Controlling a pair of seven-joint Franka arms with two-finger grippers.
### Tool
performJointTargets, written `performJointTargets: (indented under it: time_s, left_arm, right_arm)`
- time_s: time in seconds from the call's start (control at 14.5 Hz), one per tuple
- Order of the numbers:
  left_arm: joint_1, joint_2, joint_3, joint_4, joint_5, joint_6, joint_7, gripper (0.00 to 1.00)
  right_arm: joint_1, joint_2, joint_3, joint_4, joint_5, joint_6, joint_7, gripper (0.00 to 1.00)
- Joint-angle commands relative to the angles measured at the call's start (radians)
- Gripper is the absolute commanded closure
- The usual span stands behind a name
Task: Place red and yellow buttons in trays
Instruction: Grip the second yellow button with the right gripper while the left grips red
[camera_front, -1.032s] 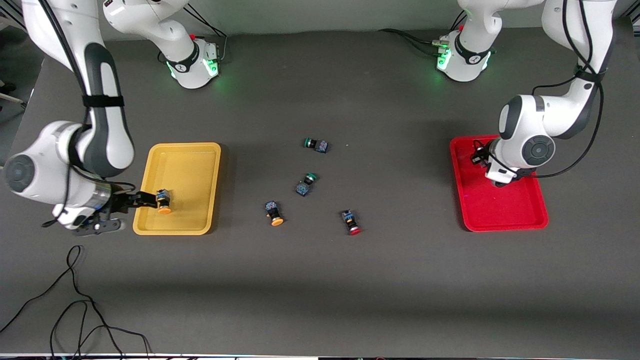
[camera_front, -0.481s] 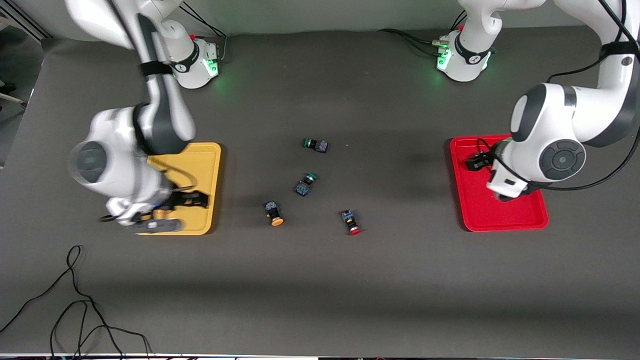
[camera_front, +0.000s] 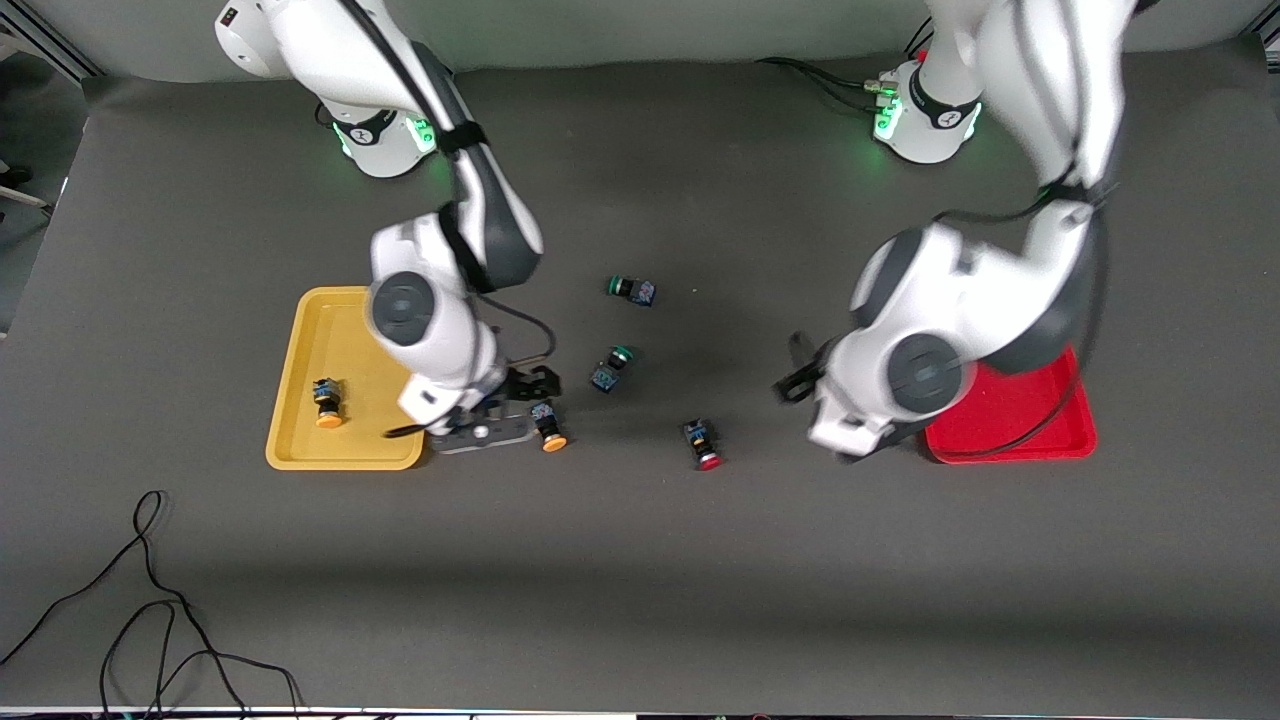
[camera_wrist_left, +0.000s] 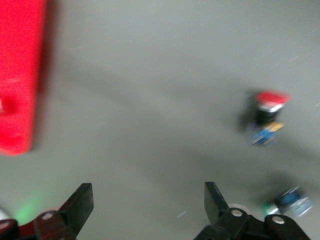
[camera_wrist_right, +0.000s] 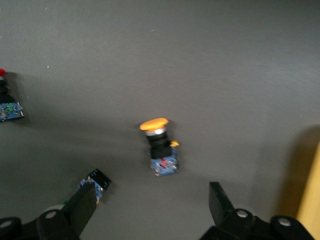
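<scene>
My right gripper grabs the yellow button by its blue-and-black base (camera_front: 543, 413) (camera_wrist_right: 163, 159) next, to put it in the yellow tray.
One yellow button (camera_front: 326, 402) lies in the yellow tray (camera_front: 360, 320). The other yellow button (camera_front: 548, 425) lies on the table beside that tray and shows in the right wrist view (camera_wrist_right: 159, 145). My right gripper (camera_front: 530, 382) is open and empty over the table just by it (camera_wrist_right: 150, 207). A red button (camera_front: 703, 445) lies on the table mid-way between the trays (camera_wrist_left: 267, 107). My left gripper (camera_front: 790, 368) is open and empty (camera_wrist_left: 147, 202) over the table between that button and the red tray (camera_front: 1050, 420), which my left arm partly covers. The second red button is hidden.
Two green-capped buttons lie mid-table, one (camera_front: 610, 368) close to my right gripper, one (camera_front: 632, 290) farther from the front camera. A black cable (camera_front: 150, 600) loops on the table near the front camera at the right arm's end.
My right gripper let go of a yellow button in the yellow tray and moved over to the loose yellow button. My left gripper left the red tray and moved toward the red button.
</scene>
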Motion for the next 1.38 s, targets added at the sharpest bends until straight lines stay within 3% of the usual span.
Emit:
performJointTargets:
  time_s: [0.0,0.28,0.62,0.69,0.76,0.89,1.03,1.1,1.31]
  left_arm:
    - [-0.042,0.170,0.013,0.109,-0.016,0.190,-0.128,0.01]
    - [-0.100,0.273,0.013,0.107,-0.016,0.424,-0.239,0.01]
    - [-0.128,0.316,0.008,0.106,-0.018,0.473,-0.270,0.02]
    - [-0.137,0.316,0.008,0.103,-0.016,0.473,-0.270,0.07]
    - [-0.136,0.316,0.008,0.100,-0.015,0.473,-0.265,0.25]
    - [-0.136,0.307,0.008,0.100,-0.004,0.462,-0.253,1.00]
    - [-0.134,0.307,0.008,0.100,-0.005,0.458,-0.255,1.00]
    - [-0.131,0.303,0.008,0.101,-0.004,0.450,-0.252,1.00]
    - [-0.087,0.252,0.007,0.106,-0.005,0.330,-0.168,1.00]
  right_arm:
    - [0.018,0.053,-0.008,-0.004,0.021,0.054,-0.031,0.00]
    - [0.047,0.077,0.007,-0.130,0.031,0.275,-0.122,0.00]
    - [0.046,0.134,0.045,-0.160,0.034,0.392,-0.131,0.00]
    - [0.044,0.136,0.053,-0.160,0.034,0.392,-0.131,0.00]
    - [0.040,0.136,0.055,-0.160,0.034,0.392,-0.131,0.01]
    - [0.036,0.136,0.055,-0.160,0.034,0.386,-0.131,0.42]
    - [0.035,0.134,0.055,-0.159,0.034,0.381,-0.130,0.74]
    - [0.035,0.134,0.055,-0.159,0.034,0.378,-0.131,0.84]
    - [0.029,0.107,0.050,-0.156,0.037,0.320,-0.127,0.91]
